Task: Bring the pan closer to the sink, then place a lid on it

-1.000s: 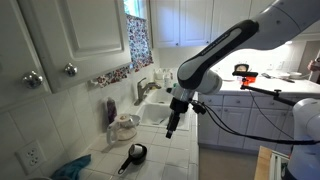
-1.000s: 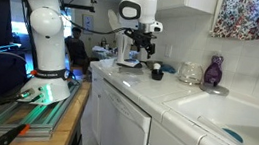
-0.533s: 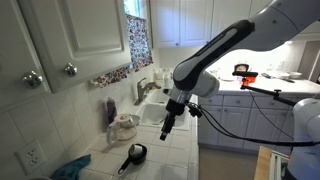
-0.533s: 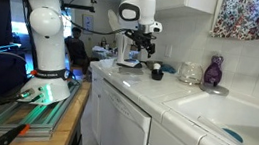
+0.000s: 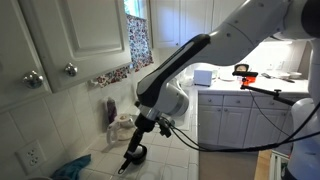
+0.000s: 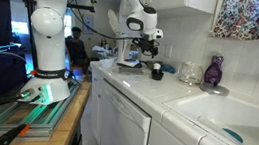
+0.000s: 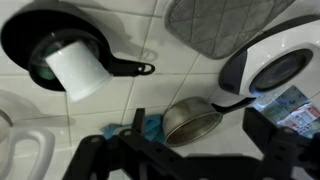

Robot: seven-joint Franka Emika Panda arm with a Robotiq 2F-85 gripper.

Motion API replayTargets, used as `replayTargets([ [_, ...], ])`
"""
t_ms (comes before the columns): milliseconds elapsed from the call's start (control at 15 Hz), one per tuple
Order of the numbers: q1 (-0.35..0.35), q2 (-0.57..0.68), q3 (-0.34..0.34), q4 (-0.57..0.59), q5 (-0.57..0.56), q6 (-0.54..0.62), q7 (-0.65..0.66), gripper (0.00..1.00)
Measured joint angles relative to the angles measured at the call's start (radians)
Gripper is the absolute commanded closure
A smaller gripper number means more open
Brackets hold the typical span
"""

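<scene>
The grey pan needs to be set near the sink, so my gripper needs to grab the pan next by its rim on the blue-cloth side, away from the handle.
In the wrist view the pan (image 7: pixel 178 120), a deep, dull grey metal one with a dark handle, lies on the white tiled counter (image 7: pixel 150 90). My gripper (image 7: pixel 197 130) hangs above it, open, with one dark finger on each side and nothing held. In an exterior view the gripper (image 5: pixel 135 142) is low over the counter, well left of the white sink (image 5: pixel 156 112) and its faucet (image 5: pixel 148 90). The pan is at the lower left edge in that view. In an exterior view the sink (image 6: pixel 236 121) is at the near right and the gripper (image 6: pixel 145 47) far down the counter. No lid is in view.
A small black skillet (image 7: pixel 60 40) holding a white cup (image 7: pixel 78 70) sits beside the pan, also seen as the skillet (image 5: pixel 134 154). Nearby are a blue cloth (image 7: pixel 150 128), a grey pot holder (image 7: pixel 215 22), a white round appliance (image 7: pixel 275 70), a clear vessel (image 5: pixel 125 127) and a purple bottle (image 6: pixel 213 71).
My arm has swung away from the sink along the counter and dropped lower, down to the spot by the small black skillet. The jaws stayed open.
</scene>
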Motion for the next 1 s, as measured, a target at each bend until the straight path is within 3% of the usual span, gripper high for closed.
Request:
replayTargets([
  [200, 0.0, 0.161, 0.02, 0.175, -0.012, 0.003, 0.006, 0.0],
  [400, -0.013, 0.31, 0.046, 0.344, -0.122, 0.003, 0.089, 0.0],
  [1000, 0.037, 0.652, 0.074, 0.787, -0.724, -0.062, 0.621, 0.0],
])
